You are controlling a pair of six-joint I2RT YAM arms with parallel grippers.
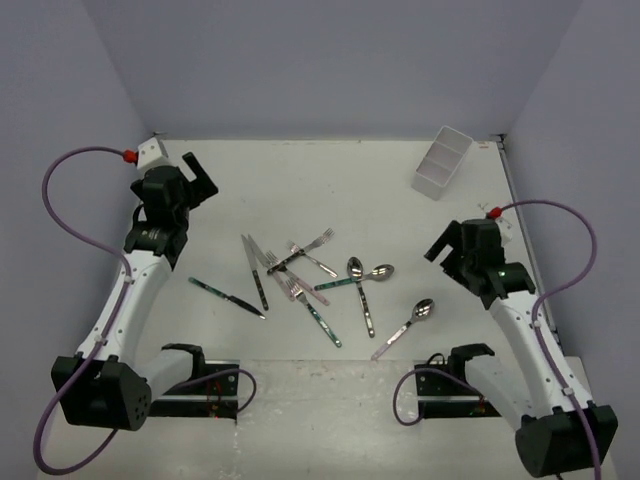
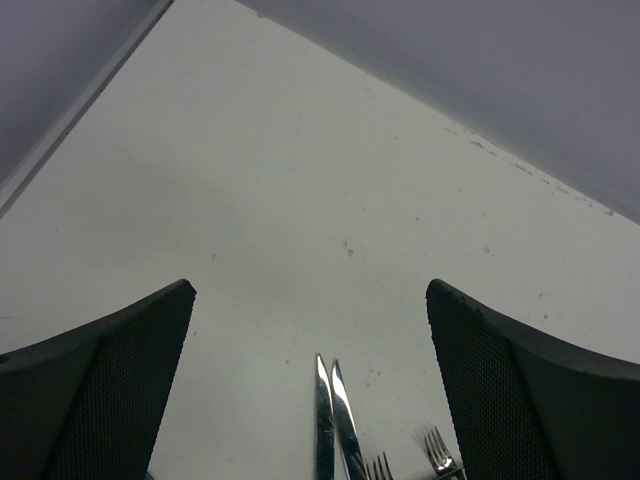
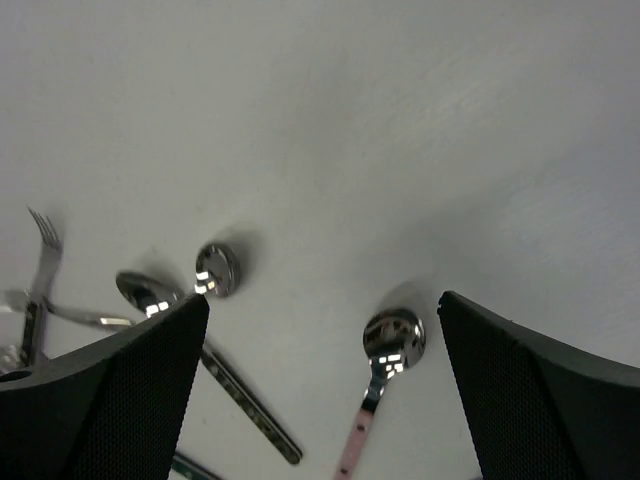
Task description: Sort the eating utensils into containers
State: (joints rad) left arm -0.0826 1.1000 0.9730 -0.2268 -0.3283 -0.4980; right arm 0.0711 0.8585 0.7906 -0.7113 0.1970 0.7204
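My right gripper grabs the pink-handled spoon by its neck (image 1: pixel 410 323) beside the bowl next, which leaves the handle free to enter the container (image 1: pixel 441 162).
The eating utensils (image 1: pixel 300 280) lie scattered mid-table: knives, forks and spoons with dark green, black or pink handles. A pink-handled spoon (image 1: pixel 405 326) lies apart at the right, and a dark-handled knife (image 1: pixel 228 297) apart at the left. The white divided container (image 1: pixel 441 162) stands at the far right. My left gripper (image 1: pixel 203 178) hangs open, left of the pile; its view shows two knife blades (image 2: pixel 335 415) between its fingers (image 2: pixel 100 390). My right gripper (image 1: pixel 445 247) is open above the pink spoon (image 3: pixel 392 336), holding nothing.
Grey walls close in the table on the left, back and right. The right wrist view also shows another spoon bowl (image 3: pixel 216 270), a dark-handled spoon (image 3: pixel 250 410) and a fork (image 3: pixel 42 250) off to the left.
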